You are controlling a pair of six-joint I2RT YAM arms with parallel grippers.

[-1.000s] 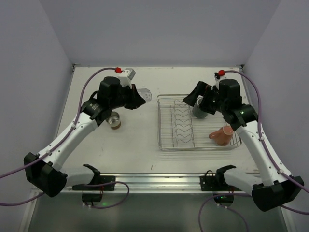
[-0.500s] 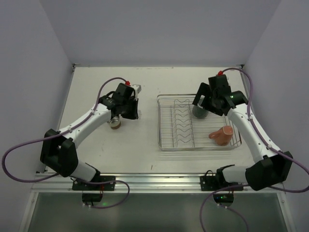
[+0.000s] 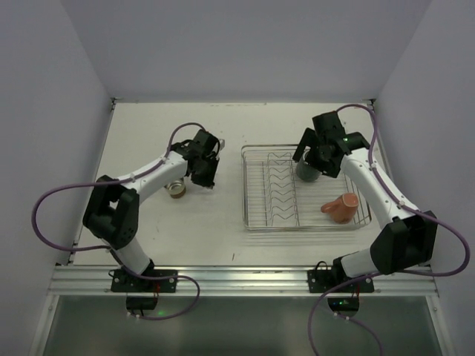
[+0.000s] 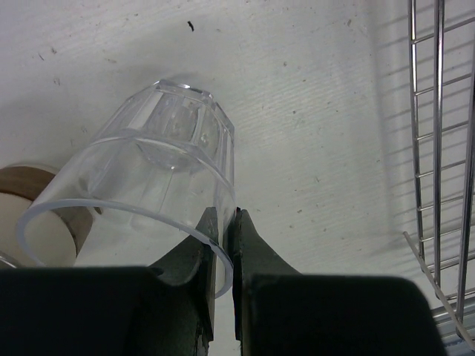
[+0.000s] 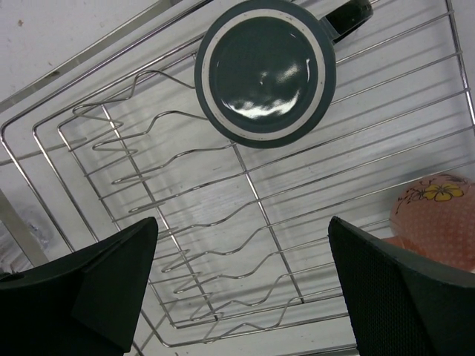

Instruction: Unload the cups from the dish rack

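The tumbler's base is close over clear, flat table between the cream cup and the rack (image 3: 261, 215) and would land there, so it is time for my left gripper to release it.
In the left wrist view my left gripper (image 4: 223, 239) is shut on the rim of a clear tumbler (image 4: 148, 174), one finger inside and one outside. The tumbler is tilted just over the table, right of a cream cup with a brown band (image 4: 33, 222) (image 3: 177, 190). Whether the tumbler touches the table I cannot tell. The dish rack (image 3: 261, 215) (image 5: 245, 185) holds a dark grey mug (image 5: 263, 70) (image 3: 306, 173), upside down at its far side, and a salmon-pink cup (image 3: 340, 208) (image 5: 438, 215) on its side at the right. My right gripper (image 5: 245, 274) (image 3: 310, 159) hangs open above the rack near the mug, holding nothing.
The rack's left edge (image 4: 438, 148) lies just right of the held tumbler. A row of zigzag dividers (image 5: 185, 215) runs down the rack's middle. Side walls close in the white table (image 3: 215, 222).
My left gripper has carried the tumbler down and nearer, beside the cream cup. The right gripper has stayed open over the grey mug while both arms' elbows swung inward.
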